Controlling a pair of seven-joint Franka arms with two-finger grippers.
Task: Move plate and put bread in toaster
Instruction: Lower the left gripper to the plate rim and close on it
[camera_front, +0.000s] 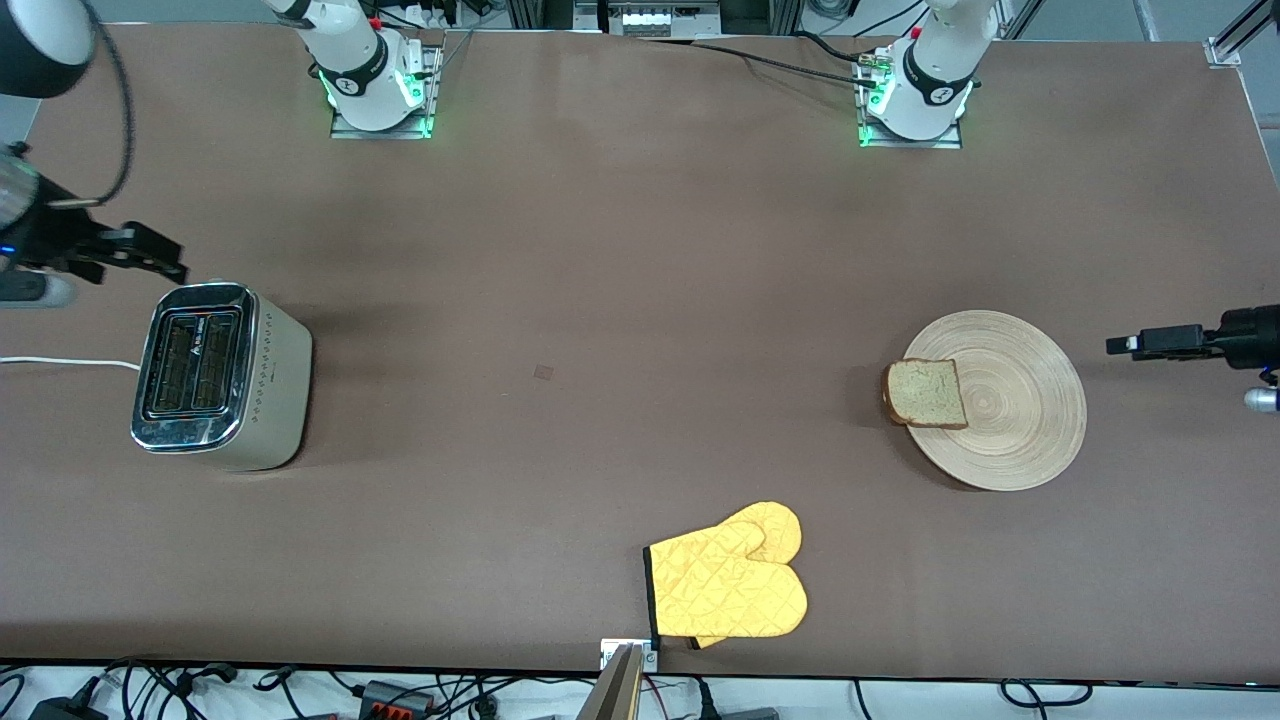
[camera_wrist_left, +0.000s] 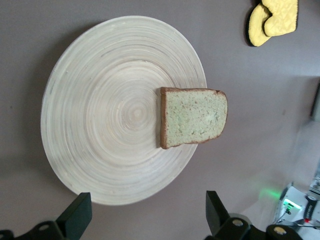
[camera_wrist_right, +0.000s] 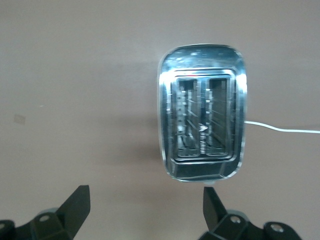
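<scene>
The plate with the bread needs to move toward the toaster (camera_front: 222, 375), so my left gripper will next grab its bare rim (camera_front: 1080, 402) opposite the bread.
The light-wood plate (camera_front: 1030, 400) (camera_wrist_left: 100, 110) lies toward the left arm's end of the table. The bread (camera_front: 925, 393) (camera_wrist_left: 194, 117) rests flat on the plate's rim, overhanging the edge that faces the toaster. My left gripper (camera_front: 1125, 344) (camera_wrist_left: 148, 215) hangs over the table just off the plate's outer rim, open and holding nothing. The chrome-topped toaster (camera_front: 222, 375) (camera_wrist_right: 202, 125) stands at the right arm's end, both slots showing empty. Beside the toaster my right gripper (camera_front: 165, 262) (camera_wrist_right: 145, 210) hovers over bare table, open and holding nothing.
A pair of yellow oven mitts (camera_front: 730, 580) (camera_wrist_left: 274, 20) lies near the table's front edge, nearer the plate than the toaster. The toaster's white cord (camera_front: 60, 362) (camera_wrist_right: 285, 129) runs off toward the table's end. Brown tabletop (camera_front: 600, 300) stretches between toaster and plate.
</scene>
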